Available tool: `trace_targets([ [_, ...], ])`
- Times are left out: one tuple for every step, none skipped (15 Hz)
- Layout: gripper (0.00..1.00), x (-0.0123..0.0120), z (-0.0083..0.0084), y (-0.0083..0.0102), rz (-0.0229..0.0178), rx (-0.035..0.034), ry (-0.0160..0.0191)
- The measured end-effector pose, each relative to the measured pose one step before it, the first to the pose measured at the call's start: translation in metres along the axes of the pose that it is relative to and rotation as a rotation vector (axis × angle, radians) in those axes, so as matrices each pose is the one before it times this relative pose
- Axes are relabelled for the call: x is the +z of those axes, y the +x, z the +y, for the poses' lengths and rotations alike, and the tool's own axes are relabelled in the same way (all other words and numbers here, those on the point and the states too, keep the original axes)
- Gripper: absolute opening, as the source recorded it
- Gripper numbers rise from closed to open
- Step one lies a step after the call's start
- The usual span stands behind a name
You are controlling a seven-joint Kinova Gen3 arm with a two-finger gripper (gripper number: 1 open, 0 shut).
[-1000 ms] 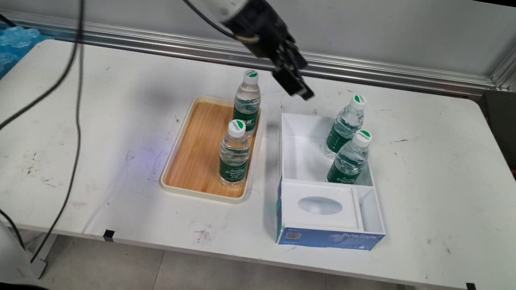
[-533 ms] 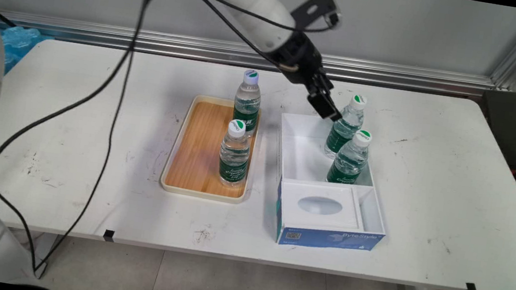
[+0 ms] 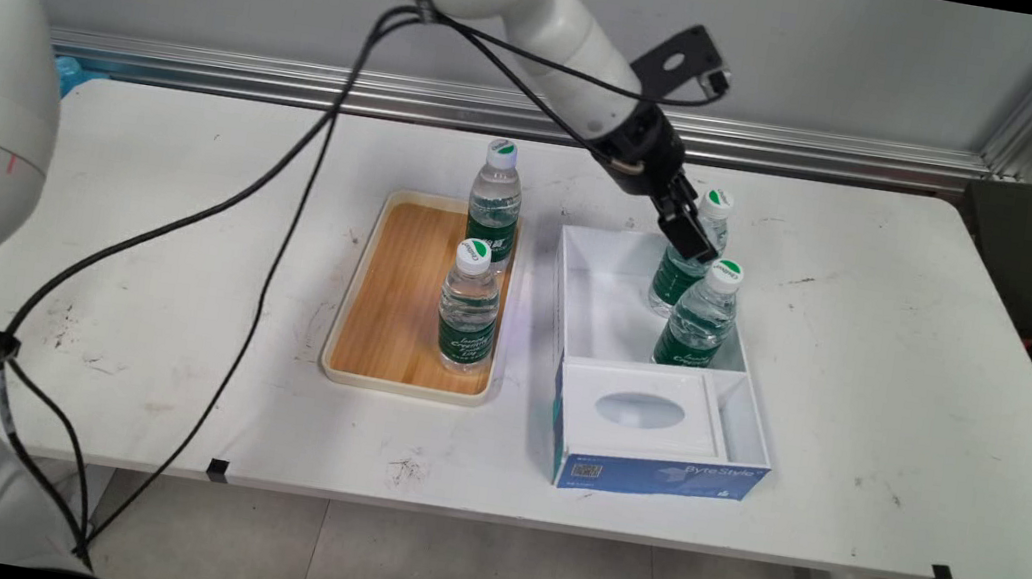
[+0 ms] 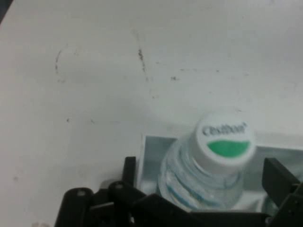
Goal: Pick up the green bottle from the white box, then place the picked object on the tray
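Note:
My gripper will next hold the water bottle by its clear body above the green label, to move it from the white box onto the wooden tray.
My black gripper hangs tilted at the far bottle in the white box, just left of its green-and-white cap. In the hand view this bottle stands upright between my two fingers, and the gripper is open, with a finger on either side and gaps to the bottle. A second water bottle stands just in front of it in the same compartment.
A wooden tray left of the box carries two more upright bottles, one at its far end and one nearer. The box's front part holds a white insert with an oval opening. Black cables hang over the table's left half.
The gripper has swung right and down, from high over the gap between the tray and the box to the far bottle in the box. No bottle has moved.

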Motion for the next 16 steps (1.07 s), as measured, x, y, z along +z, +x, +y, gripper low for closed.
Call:
trace_targets([
  [1.00,0.00771,-0.00104,0.00194,-0.00233,-0.00242,0.00171],
  [1.00,0.00523,-0.00063,0.00123,-0.00218,-0.00153,0.00048],
  [1.00,0.00538,-0.00060,0.00131,-0.00240,-0.00095,-0.00033],
  [1.00,0.00473,-0.00052,0.00102,-0.00254,-0.00093,-0.00069],
  [1.00,0.00333,-0.00016,0.00060,-0.00238,-0.00050,-0.00110],
  [1.00,0.00327,-0.00008,0.00072,-0.00233,-0.00028,-0.00173],
  [1.00,0.00243,-0.00003,0.00040,-0.00234,-0.00025,-0.00209],
  [0.00,0.00144,0.00003,0.00028,-0.00148,0.00032,-0.00185],
  [0.00,0.00130,-0.00004,0.00068,-0.00091,0.00080,-0.00186],
  [0.00,0.00067,-0.00013,0.00071,0.00017,0.00081,-0.00175],
  [0.00,-0.00015,-0.00018,0.00057,0.00069,0.00053,-0.00111],
  [0.00,-0.00089,-0.00033,0.00103,0.00176,0.00118,-0.00100],
  [0.00,-0.00065,-0.00026,0.00044,0.00102,0.00058,-0.00038],
  [0.00,-0.00178,-0.00036,0.00087,0.00267,0.00127,-0.00079],
  [0.00,-0.00170,-0.00037,0.00065,0.00229,0.00070,0.00017],
  [0.00,-0.00392,-0.00064,0.00093,0.00468,0.00067,0.00127],
])
